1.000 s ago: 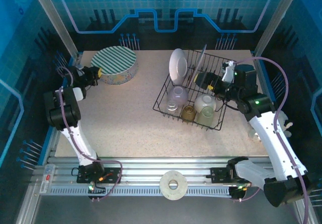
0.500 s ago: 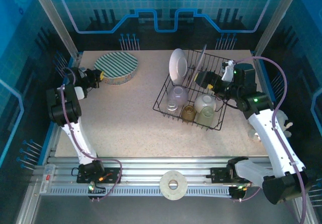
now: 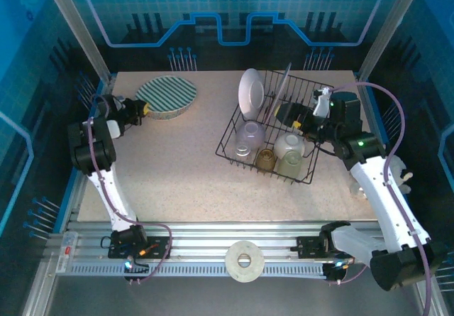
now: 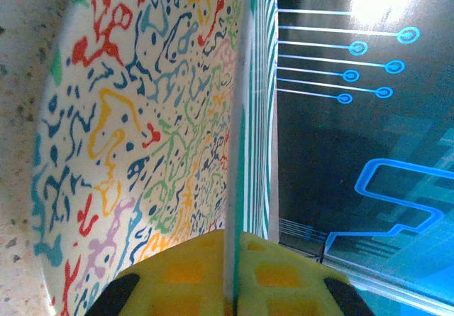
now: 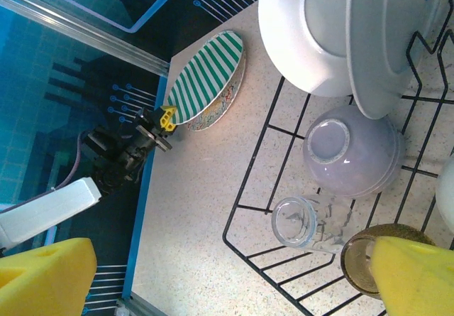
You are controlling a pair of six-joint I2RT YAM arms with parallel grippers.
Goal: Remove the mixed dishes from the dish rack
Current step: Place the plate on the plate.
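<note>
The green-striped plate hangs tilted from my left gripper, low over a squiggle-patterned plate that lies flat. My left gripper should release it now, and it would end on top of that plate.
My left gripper is shut on the rim of the green-striped plate at the table's back left. In the left wrist view the yellow pads pinch the plate's edge, its squiggle-patterned underside on the left. The plate hangs tilted, low over the table. The black dish rack stands right of centre. It holds two upright white plates and lilac, amber, cream and pale green cups. My right gripper hovers open over the rack's back right, nothing between its fingers.
A clear glass lies in the rack's front-left corner beside the lilac cup. Bare speckled table stretches between the plate and the rack. Blue walls and a rail close the table's back and left sides.
The striped plate has come down and tipped flatter toward the table, still in my left gripper. The right arm has hardly moved.
</note>
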